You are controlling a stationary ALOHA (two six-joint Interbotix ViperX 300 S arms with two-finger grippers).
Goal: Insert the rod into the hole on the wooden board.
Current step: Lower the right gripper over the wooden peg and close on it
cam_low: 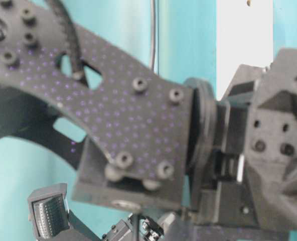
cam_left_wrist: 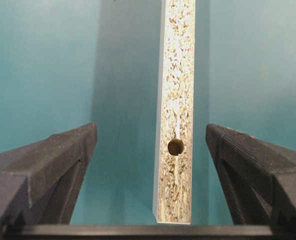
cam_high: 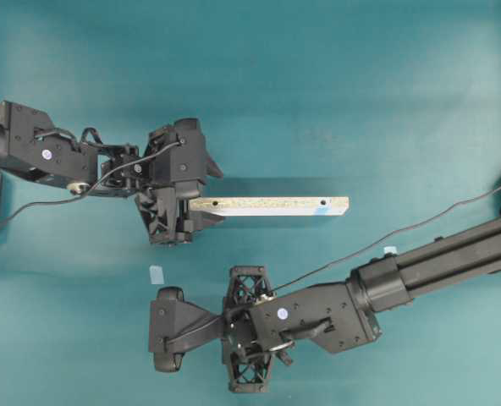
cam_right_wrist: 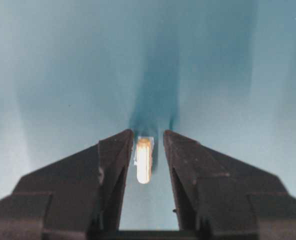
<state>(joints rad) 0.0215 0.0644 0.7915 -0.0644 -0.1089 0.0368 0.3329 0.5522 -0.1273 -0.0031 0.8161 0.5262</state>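
I need to steady the board [cam_high: 267, 205] so the rod can be inserted, so I need to grab the wooden board with my left gripper by its plain end [cam_high: 201, 205].
The wooden board [cam_high: 267, 205] lies flat across the table's middle. The hole [cam_high: 322, 204] sits near its right end, above a light-blue patch [cam_high: 322, 213]. My left gripper [cam_high: 201, 201] stands open around the board's left end, which also has a hole. In the left wrist view the board [cam_left_wrist: 177, 90] runs between the wide-apart fingers [cam_left_wrist: 68, 150] without touching them, and the plain-end hole [cam_left_wrist: 176, 146] shows. My right gripper [cam_high: 159, 330] points down at the table below the board. In the right wrist view the rod [cam_right_wrist: 144, 160] lies between its narrowed jaws [cam_right_wrist: 148, 134], close against the left finger with a slim gap on the right.
A small pale-blue tape square [cam_high: 156, 274] lies on the teal table between the two grippers. The right arm [cam_high: 437, 266] stretches in from the right edge. A black arm bracket [cam_low: 128, 115] fills the table-level view and hides the work area.
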